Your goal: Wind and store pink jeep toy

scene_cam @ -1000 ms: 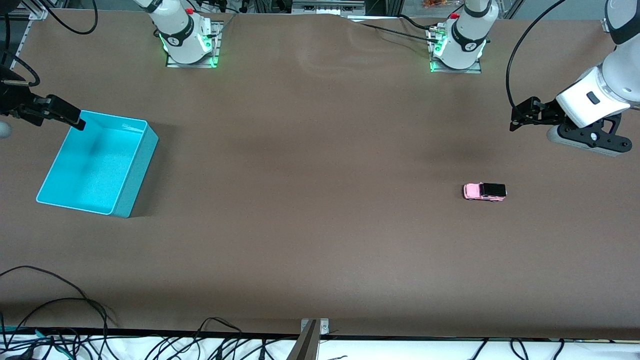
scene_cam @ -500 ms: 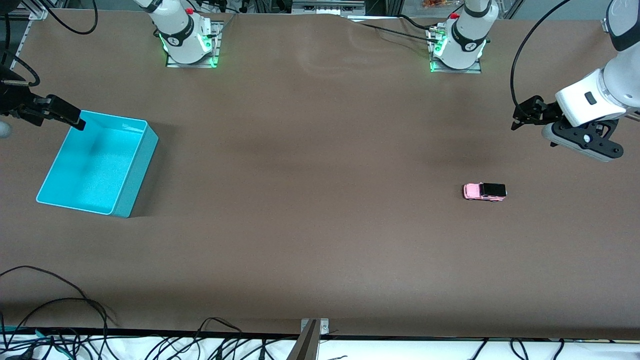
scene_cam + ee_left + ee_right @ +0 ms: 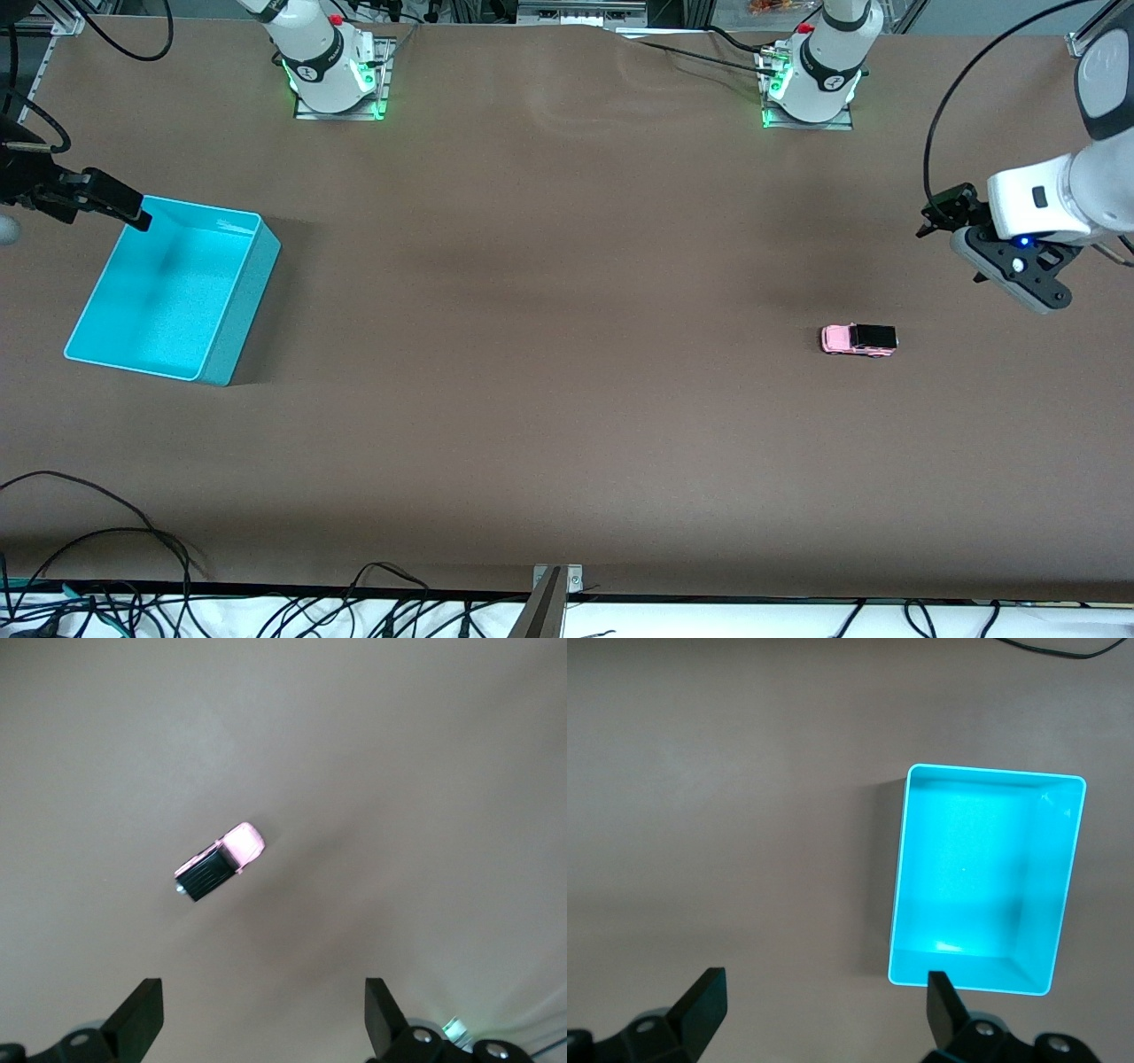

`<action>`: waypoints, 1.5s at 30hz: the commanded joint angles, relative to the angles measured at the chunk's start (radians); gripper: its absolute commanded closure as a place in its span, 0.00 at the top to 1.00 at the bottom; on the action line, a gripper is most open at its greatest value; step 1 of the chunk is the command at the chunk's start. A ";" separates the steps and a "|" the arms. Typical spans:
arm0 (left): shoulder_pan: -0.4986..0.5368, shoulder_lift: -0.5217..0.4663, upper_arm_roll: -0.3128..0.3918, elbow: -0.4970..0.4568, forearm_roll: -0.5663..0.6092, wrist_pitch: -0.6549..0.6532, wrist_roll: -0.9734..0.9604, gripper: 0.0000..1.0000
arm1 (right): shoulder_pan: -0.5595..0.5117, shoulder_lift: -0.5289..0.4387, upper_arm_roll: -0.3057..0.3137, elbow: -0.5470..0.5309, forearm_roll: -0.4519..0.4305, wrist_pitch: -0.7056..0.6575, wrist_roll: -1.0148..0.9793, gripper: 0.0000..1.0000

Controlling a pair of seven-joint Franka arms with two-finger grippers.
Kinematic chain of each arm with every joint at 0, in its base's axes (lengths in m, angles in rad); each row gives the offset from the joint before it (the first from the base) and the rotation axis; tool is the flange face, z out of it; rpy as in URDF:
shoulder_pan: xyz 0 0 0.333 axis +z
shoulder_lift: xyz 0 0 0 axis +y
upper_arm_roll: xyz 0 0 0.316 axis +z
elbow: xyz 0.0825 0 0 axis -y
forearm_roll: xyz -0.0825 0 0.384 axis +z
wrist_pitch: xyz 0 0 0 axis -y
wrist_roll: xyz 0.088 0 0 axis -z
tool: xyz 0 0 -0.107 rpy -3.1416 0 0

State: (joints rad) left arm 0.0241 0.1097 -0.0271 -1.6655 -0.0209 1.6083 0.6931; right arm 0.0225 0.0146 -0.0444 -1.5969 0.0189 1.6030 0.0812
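Note:
The pink jeep toy [image 3: 858,339] is to be wound and stored, so my left gripper will grab it by its black roof [image 3: 877,336] next.
The pink jeep toy [image 3: 858,339] [image 3: 221,861], pink with a black roof, stands alone on the brown table toward the left arm's end. My left gripper [image 3: 943,213] [image 3: 263,1014] hangs in the air over bare table near that end, apart from the jeep. Its fingers [image 3: 142,1012] are spread wide with nothing between them. The turquoise bin [image 3: 244,301] [image 3: 897,877] sits empty toward the right arm's end. My right gripper [image 3: 115,202] [image 3: 824,1001] hovers open over the bin's edge, holding nothing.
Both arm bases [image 3: 332,71] [image 3: 811,75] stand at the table's edge farthest from the front camera. Loose cables [image 3: 106,540] and a metal bracket [image 3: 556,580] lie along the edge nearest the camera. Brown table spreads between bin and jeep.
The left arm's hand has swung and shifted toward the table's end, turning its wrist. The jeep, the bin and the right arm have not moved.

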 commanded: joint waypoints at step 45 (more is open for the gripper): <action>0.091 0.380 -0.016 -0.261 0.067 0.663 0.910 1.00 | 0.001 -0.002 0.004 0.034 0.003 -0.002 0.002 1.00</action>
State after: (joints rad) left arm 0.1129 0.4756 -0.0409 -1.9228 0.0330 2.2475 1.5264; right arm 0.0231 0.0132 -0.0412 -1.5788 0.0191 1.6043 0.0812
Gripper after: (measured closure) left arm 0.000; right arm 0.000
